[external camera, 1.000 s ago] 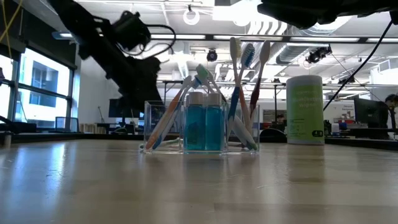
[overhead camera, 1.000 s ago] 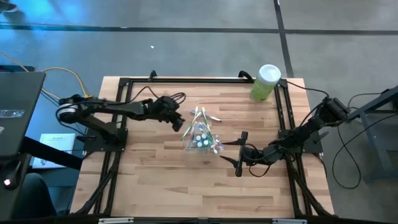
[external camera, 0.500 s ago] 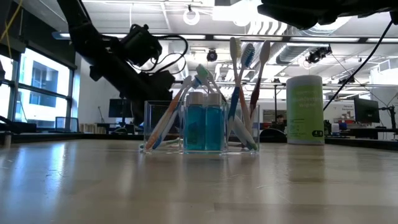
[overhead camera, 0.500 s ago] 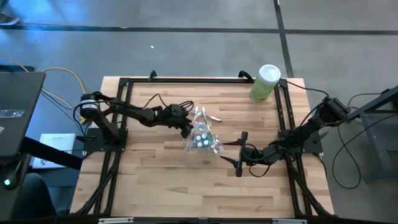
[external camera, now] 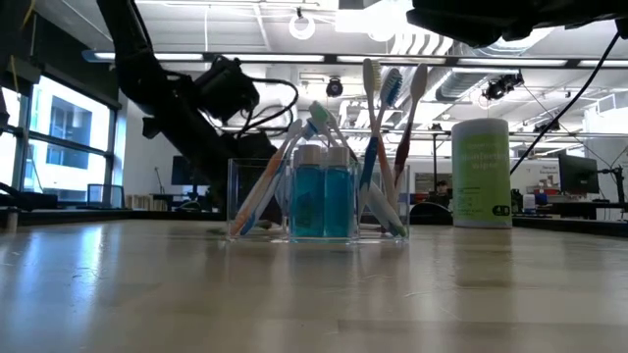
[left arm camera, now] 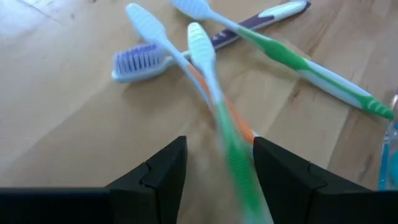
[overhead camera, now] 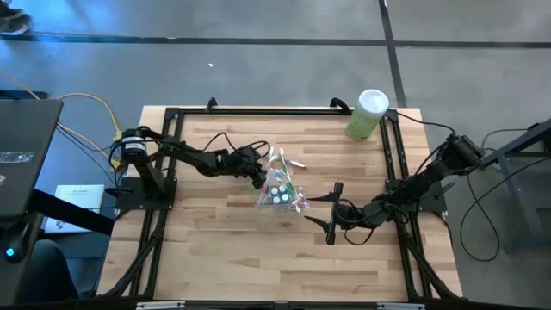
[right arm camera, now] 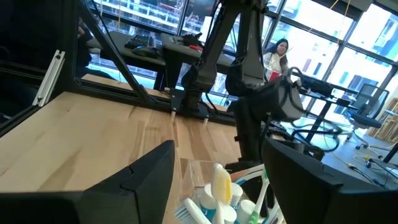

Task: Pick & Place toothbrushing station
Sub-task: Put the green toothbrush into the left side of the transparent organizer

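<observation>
I should next use my left gripper to grab the green-and-white toothbrush by its green handle (left arm camera: 238, 162), so that I can place it in the clear cup.
The clear cup (overhead camera: 277, 193) stands on the wooden table near its middle. It holds slim pastel-and-white toothbrushes (external camera: 378, 137) that lean outward and blue white-capped tubes (external camera: 322, 196). My left gripper (overhead camera: 258, 177) is at the cup's left side, open. In the left wrist view (left arm camera: 219, 148) its fingers stand on either side of a green-and-white toothbrush (left arm camera: 239, 171). My right gripper (overhead camera: 331, 217) waits open, high, to the right of the cup, which shows between its fingers (right arm camera: 217, 199). My left gripper comes at the green-and-white toothbrush's handle (left arm camera: 231, 149) from the table's left, slanting down, with one finger on each side. I cannot tell whether either finger touches it.
A tall pale-green canister with a white lid (overhead camera: 368, 114) stands at the table's far right corner and also shows in the low view (external camera: 481, 174). A black frame (overhead camera: 258, 112) runs along the table's edges. Bare wood lies in front of the cup.
My left gripper has gone toward the table's right edge and down, from above and left of the cup to the toothbrushes at its left side. The cup and its contents have stayed in place.
</observation>
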Robot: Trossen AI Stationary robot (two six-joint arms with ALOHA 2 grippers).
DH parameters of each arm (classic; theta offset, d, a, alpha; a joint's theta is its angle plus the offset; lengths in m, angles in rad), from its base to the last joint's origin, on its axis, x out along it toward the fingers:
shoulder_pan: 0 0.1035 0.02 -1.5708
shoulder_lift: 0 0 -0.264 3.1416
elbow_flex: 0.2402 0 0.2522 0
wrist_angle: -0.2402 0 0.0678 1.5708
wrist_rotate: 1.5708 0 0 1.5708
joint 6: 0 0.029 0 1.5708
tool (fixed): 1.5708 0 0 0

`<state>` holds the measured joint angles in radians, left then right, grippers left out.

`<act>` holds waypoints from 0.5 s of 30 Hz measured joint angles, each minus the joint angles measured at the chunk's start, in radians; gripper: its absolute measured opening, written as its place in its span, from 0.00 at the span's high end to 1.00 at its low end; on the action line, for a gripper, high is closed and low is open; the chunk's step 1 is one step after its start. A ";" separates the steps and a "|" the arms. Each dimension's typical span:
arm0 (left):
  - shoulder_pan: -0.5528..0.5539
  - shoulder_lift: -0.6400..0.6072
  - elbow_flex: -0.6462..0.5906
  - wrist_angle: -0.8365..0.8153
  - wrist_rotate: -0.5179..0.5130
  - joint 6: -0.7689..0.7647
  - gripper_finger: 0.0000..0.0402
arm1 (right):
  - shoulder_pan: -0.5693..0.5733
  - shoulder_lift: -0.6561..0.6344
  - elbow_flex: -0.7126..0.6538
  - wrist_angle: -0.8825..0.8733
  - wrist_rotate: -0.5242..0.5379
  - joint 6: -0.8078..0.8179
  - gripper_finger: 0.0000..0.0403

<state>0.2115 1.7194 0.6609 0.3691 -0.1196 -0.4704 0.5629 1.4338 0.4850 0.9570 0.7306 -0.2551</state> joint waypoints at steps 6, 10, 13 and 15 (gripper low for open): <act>-0.003 0.009 0.005 -0.048 -0.050 0.011 0.55 | 0.000 0.000 0.000 -0.004 0.001 0.000 0.41; -0.017 0.004 0.004 -0.071 -0.070 0.014 0.58 | 0.000 0.000 0.000 -0.009 0.001 0.000 0.41; -0.034 0.005 0.003 -0.077 -0.107 0.013 0.64 | 0.000 0.000 0.000 -0.012 0.001 0.000 0.41; -0.043 0.005 0.002 -0.082 -0.128 0.013 0.71 | 0.000 0.000 0.000 -0.013 0.000 0.000 0.41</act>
<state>0.1684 1.7241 0.6633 0.2872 -0.2477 -0.4572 0.5629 1.4338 0.4850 0.9436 0.7311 -0.2550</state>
